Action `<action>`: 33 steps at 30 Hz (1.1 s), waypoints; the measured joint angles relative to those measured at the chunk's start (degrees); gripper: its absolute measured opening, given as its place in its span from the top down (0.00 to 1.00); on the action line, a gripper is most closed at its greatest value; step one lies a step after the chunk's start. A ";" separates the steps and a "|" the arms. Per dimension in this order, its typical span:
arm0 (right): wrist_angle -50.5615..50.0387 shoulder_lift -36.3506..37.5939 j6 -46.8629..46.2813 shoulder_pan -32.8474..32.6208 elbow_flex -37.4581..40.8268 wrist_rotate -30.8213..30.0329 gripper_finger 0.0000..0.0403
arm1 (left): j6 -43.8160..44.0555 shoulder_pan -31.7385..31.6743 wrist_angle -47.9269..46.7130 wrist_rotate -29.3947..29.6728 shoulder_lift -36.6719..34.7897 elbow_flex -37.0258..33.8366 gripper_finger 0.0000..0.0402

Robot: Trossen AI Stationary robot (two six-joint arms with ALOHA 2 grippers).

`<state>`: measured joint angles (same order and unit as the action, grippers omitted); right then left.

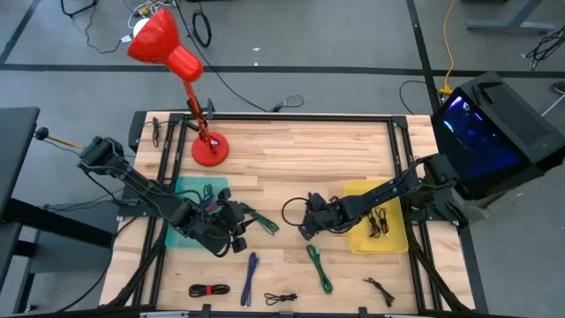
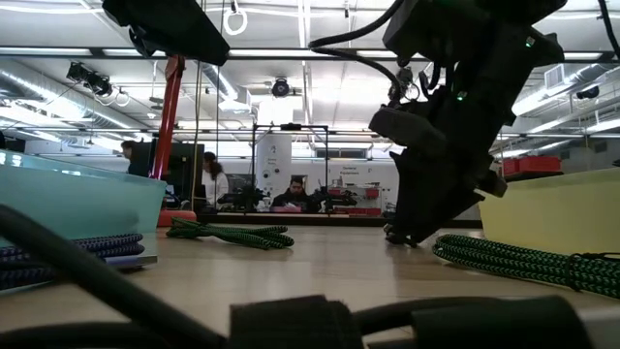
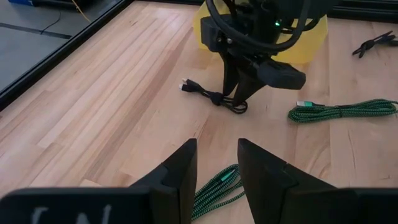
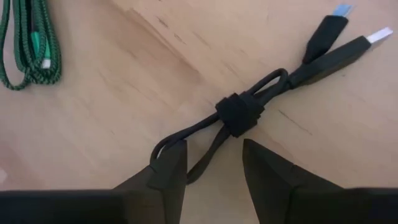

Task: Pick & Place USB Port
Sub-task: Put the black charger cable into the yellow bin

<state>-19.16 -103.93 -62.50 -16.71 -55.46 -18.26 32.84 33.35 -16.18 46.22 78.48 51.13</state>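
The black USB cable needs to go in the yellow tray, so my right gripper should pick it up by its looped end [image 4: 212,147] next.
A black USB cable [image 4: 239,115], bundled by a black strap, lies flat on the wooden table; its two plugs [image 4: 348,37] point away from my right gripper. The same cable [image 3: 208,95] also shows in the left wrist view. My right gripper [image 4: 212,149] is open and slants down over the cable's looped end [image 4: 180,140], one finger on either side, close to the tabletop [image 3: 234,99]. My left gripper [image 3: 216,149] hangs open above a green braided cable [image 3: 214,190], beside the teal tray [image 1: 190,231], holding nothing. My right gripper stands from above over the looped end [image 4: 163,149] of the black cable, which lies flat on the table. One finger [image 4: 168,168] overlaps the loop in the wrist view. I cannot tell whether it touches the cable.
A yellow tray [image 1: 397,240] with a black cable sits at the right, a red desk lamp [image 1: 207,146] at the back left. Loose cables lie near the front edge: green [image 1: 320,268], blue [image 1: 252,276], black-and-red [image 1: 209,289] and black ones [image 1: 281,298], [image 1: 381,287].
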 joint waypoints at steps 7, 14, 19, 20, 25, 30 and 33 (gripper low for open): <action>0.13 -2.24 1.70 -0.02 -0.17 -0.57 0.74 | 0.02 0.01 0.01 0.00 0.00 0.00 0.70; -0.25 -1.59 4.59 0.06 -0.13 0.27 0.98 | 0.00 -0.01 0.01 0.00 0.00 0.00 0.70; -2.32 1.59 7.00 0.35 0.15 0.70 0.99 | 0.02 -0.01 0.00 0.00 0.00 0.00 0.70; -2.59 2.71 7.52 0.49 0.14 0.72 0.99 | 0.01 -0.01 0.01 0.00 0.00 0.00 0.70; -8.16 7.79 8.45 1.53 0.09 -1.63 1.00 | 0.00 -0.01 0.01 0.00 0.00 0.00 0.70; -16.19 14.65 8.09 1.43 0.04 -2.86 1.00 | 0.00 -0.01 0.01 0.00 0.00 0.00 0.70; -22.67 20.23 5.66 0.82 0.04 -4.71 1.00 | 0.00 -0.01 0.01 0.00 0.00 0.00 0.70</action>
<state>-41.83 -83.69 -56.83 -15.89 -55.42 -22.97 32.84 33.34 -16.17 46.22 78.48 51.13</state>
